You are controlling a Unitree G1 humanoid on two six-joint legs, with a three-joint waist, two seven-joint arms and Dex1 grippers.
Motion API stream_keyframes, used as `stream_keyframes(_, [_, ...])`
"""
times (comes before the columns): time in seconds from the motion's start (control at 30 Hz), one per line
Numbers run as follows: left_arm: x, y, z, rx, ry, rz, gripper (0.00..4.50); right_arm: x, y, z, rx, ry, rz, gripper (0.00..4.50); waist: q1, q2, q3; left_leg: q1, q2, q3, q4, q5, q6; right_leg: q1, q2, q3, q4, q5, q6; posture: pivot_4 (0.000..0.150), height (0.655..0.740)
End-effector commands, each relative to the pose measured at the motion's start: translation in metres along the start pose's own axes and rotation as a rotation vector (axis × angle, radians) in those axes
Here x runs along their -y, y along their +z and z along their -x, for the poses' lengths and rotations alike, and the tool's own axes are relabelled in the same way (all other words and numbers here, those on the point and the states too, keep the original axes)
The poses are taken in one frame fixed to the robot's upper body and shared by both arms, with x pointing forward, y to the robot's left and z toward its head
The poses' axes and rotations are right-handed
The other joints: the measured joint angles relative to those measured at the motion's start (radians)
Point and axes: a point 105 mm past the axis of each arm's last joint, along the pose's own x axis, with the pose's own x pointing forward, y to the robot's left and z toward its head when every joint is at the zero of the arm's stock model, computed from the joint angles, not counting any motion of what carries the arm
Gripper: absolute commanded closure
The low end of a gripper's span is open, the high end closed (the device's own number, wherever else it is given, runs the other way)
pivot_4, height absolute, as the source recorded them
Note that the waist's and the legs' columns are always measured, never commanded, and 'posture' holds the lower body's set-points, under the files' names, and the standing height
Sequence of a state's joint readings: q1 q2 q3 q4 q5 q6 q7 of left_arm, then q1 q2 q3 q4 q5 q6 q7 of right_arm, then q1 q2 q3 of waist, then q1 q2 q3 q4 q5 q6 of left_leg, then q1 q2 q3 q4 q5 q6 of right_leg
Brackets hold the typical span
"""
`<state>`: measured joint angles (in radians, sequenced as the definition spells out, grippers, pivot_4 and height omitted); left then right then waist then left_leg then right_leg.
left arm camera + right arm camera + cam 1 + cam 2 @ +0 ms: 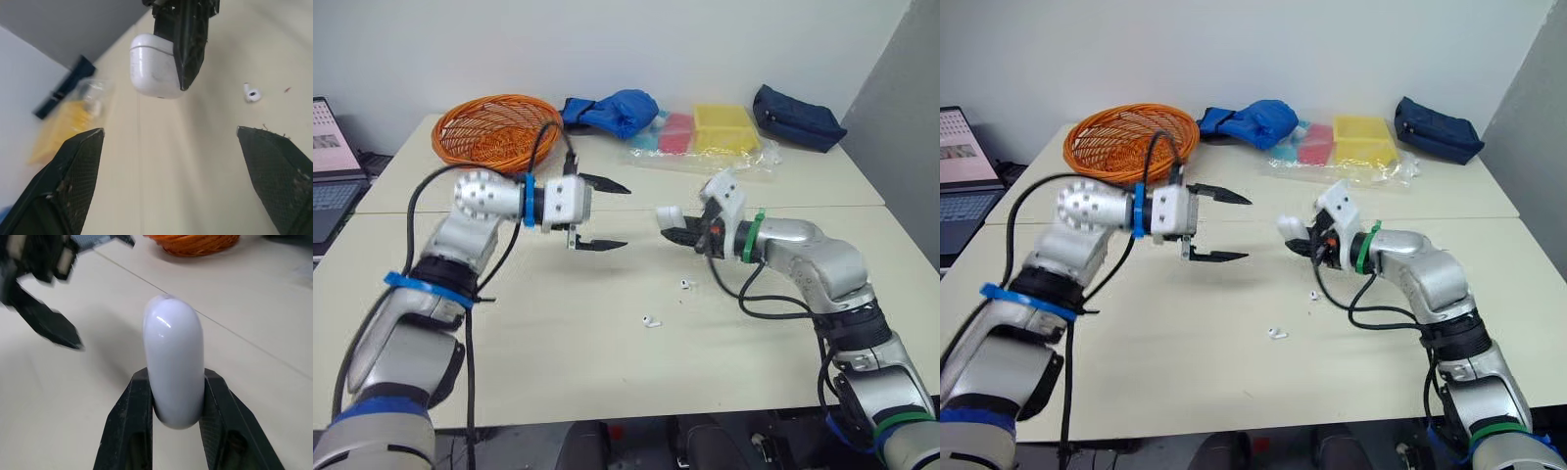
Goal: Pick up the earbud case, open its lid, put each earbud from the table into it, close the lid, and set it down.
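The black fingers of my right gripper cover one side of the earbud case, so my left gripper should next grab the exposed body below its lid seam (669, 217).
My right gripper (677, 227) is shut on the white earbud case (669, 214), holding it above the middle of the table. The case (173, 362) stands between the two black fingers with its rounded end sticking out, and its lid looks closed. My left gripper (626, 216) hovers wide open a short way to the left of the case, with nothing between its fingers. It points at the case (154, 66). Two white earbuds lie on the table: one (686, 285) below the right gripper, the other (652, 320) nearer the front edge.
An orange wicker basket (499, 127) stands at the back left. A blue cloth bag (612, 110), a clear plastic bag of coloured boxes (705, 132) and a dark navy pouch (798, 117) line the far edge. A laptop (333, 157) sits off to the left.
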<state>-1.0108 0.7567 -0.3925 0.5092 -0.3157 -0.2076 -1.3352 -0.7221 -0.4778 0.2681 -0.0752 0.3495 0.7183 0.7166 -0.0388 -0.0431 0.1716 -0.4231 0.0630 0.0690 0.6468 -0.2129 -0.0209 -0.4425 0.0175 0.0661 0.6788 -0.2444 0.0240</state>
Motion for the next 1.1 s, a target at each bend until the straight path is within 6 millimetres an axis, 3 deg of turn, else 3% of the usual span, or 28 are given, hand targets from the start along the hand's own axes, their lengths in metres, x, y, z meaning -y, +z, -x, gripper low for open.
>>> stream_keyframes(0.03, [-0.004,0.029,-0.003,-0.027,-0.144,0.068,0.00,-0.013,0.013,-0.010,0.020,0.018,0.161,3.64,-0.003,0.000,0.000,0.000,0.000,0.000,0.000,0.000,0.000,0.000,0.000,0.000,0.000,0.000,-0.001,0.150,0.7400])
stream_keyframes(0.37, [-0.004,0.024,-0.014,-0.110,-0.214,0.026,0.00,-0.013,0.019,-0.020,0.045,-0.009,0.181,3.64,-0.004,0.000,0.000,-0.001,0.001,-0.005,-0.001,0.000,0.000,-0.001,0.001,-0.003,0.002,-0.002,-0.004,0.150,0.7400])
stream_keyframes(0.47, [-0.003,0.018,-0.017,-0.126,-0.218,0.032,0.57,-0.013,0.021,-0.018,0.051,-0.021,0.176,3.64,-0.003,0.000,0.000,-0.001,0.001,-0.005,-0.001,0.000,0.000,0.000,0.001,-0.004,0.002,-0.002,-0.004,0.150,0.7400])
stream_keyframes(0.57, [-0.008,0.018,-0.023,-0.123,-0.188,0.044,1.51,-0.014,0.022,-0.017,0.047,-0.017,0.182,3.64,0.003,0.000,0.000,-0.001,0.001,-0.005,0.000,0.000,0.000,0.000,0.001,-0.004,0.002,-0.002,-0.004,0.150,0.7400])
stream_keyframes(1.1, [-0.015,0.010,-0.025,-0.142,-0.159,0.032,1.51,-0.020,0.022,-0.017,0.035,0.000,0.190,3.64,0.005,0.000,0.000,-0.002,0.000,-0.006,0.000,0.000,0.000,-0.001,0.001,-0.004,0.002,-0.002,-0.004,0.150,0.7400])
